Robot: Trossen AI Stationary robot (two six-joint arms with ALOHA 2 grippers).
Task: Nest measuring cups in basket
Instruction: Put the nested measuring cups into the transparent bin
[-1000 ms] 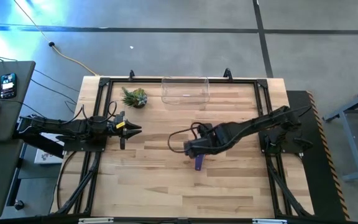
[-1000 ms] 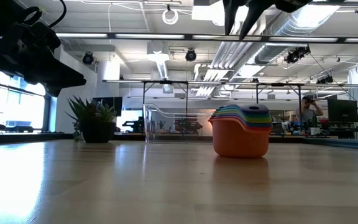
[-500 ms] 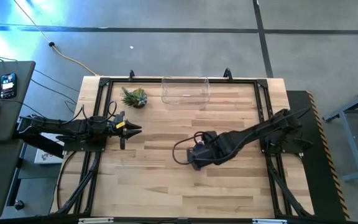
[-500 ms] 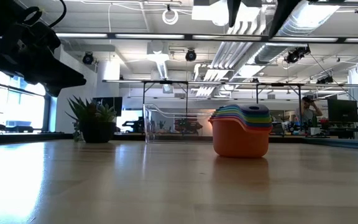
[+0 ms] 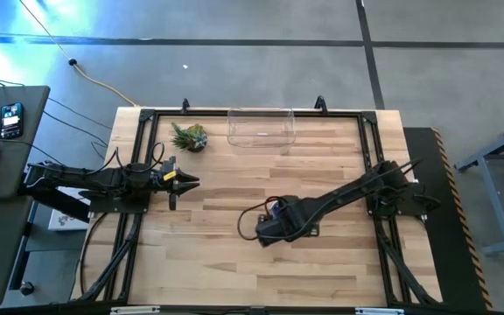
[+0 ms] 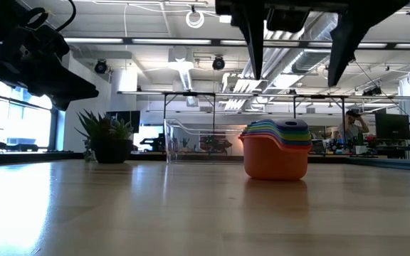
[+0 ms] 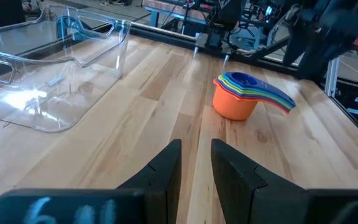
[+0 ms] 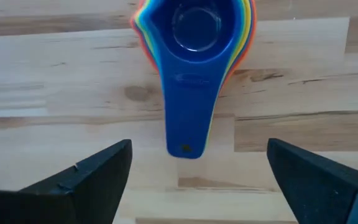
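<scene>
I need to carry the nested stack into the clear basket (image 5: pixel 261 128), so my right gripper should grab the measuring cups by their stacked handles next.
The measuring cups (image 6: pixel 276 149) stand nested in one stack on the bare table, resting on the bottom of the orange outer cup, with the blue cup (image 8: pixel 194 25) innermost. Their handles (image 7: pixel 277 99) lie stacked together, all pointing one way. In the high view my right arm hides the stack. My right gripper (image 6: pixel 295 50) hangs open above the stack, one finger to each side and clear of it, and also shows in its wrist view (image 8: pixel 207 171). The clear basket (image 5: pixel 261 128) stands at the far edge, with no cups in it. My left gripper (image 7: pixel 196 168) waits at the table's left, fingers a narrow gap apart.
A small spiky plant (image 5: pixel 189 136) in a dark pot stands at the far left, beside the basket. Black frame rails (image 5: pixel 234 113) run along the table's edges. Bare wood lies between the stack and the basket.
My right gripper has opened wide. It has moved a little toward the table's near edge and come down over the stack. The stack of cups has stayed where it was.
</scene>
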